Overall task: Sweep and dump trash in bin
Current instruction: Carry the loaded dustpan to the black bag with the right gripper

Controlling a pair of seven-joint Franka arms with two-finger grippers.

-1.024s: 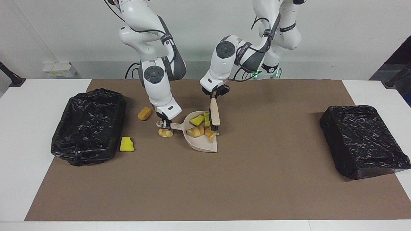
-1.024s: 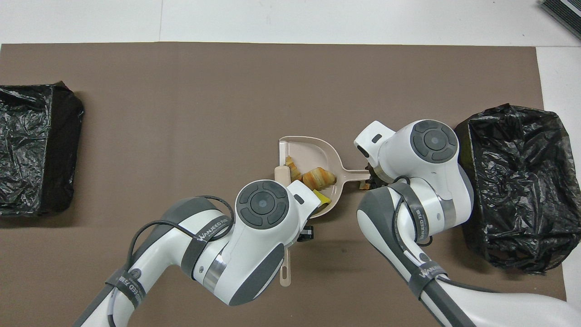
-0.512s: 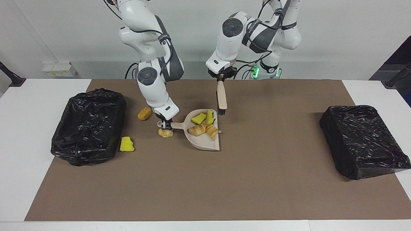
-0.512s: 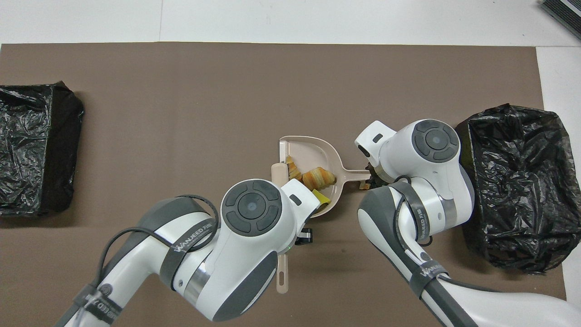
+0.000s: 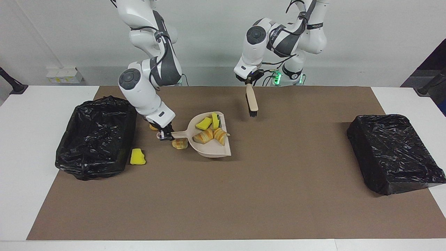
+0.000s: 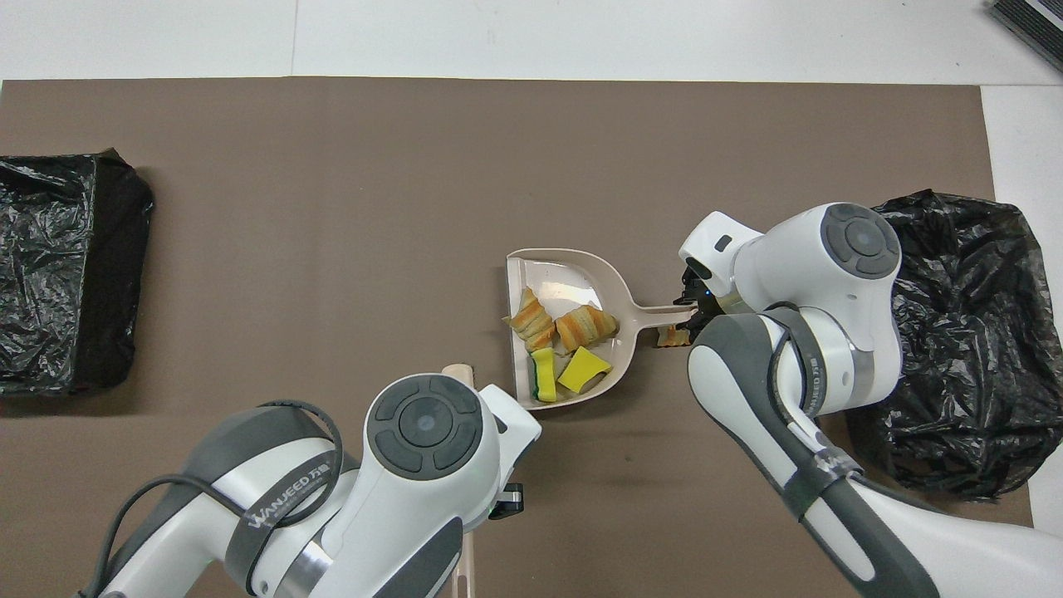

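Note:
The beige brush (image 6: pixel 460 374) is hanging above the brown mat, so it's too early to let go. My left gripper should keep holding it and lower it about 6 cm first.
My right gripper (image 5: pixel 165 134) is shut on the handle of the beige dustpan (image 5: pixel 212 150), which it holds just above the mat. Two yellow sponge chunks (image 5: pixel 203 123) and two croissant pieces (image 5: pixel 204 136) lie in the pan; they also show in the overhead view (image 6: pixel 585 324). A croissant piece (image 5: pixel 179 143) lies on the mat under the handle. A yellow sponge chunk (image 5: pixel 137 156) lies beside the open black-lined bin (image 5: pixel 95 136). Another golden piece (image 5: pixel 152 127) is mostly hidden by my right gripper. My left gripper (image 5: pixel 249 81) is shut on the beige brush (image 5: pixel 251 101), held up over the mat.
A second black-bagged box (image 5: pixel 395 153) stands at the left arm's end of the table. The brown mat (image 5: pixel 244 195) covers the table's middle. In the overhead view the open bin (image 6: pixel 963 332) lies next to my right arm's elbow.
My left gripper lifted the brush out of the dustpan and drew it back toward the robots. My right gripper raised the dustpan and shifted it toward the open bin, trash still inside.

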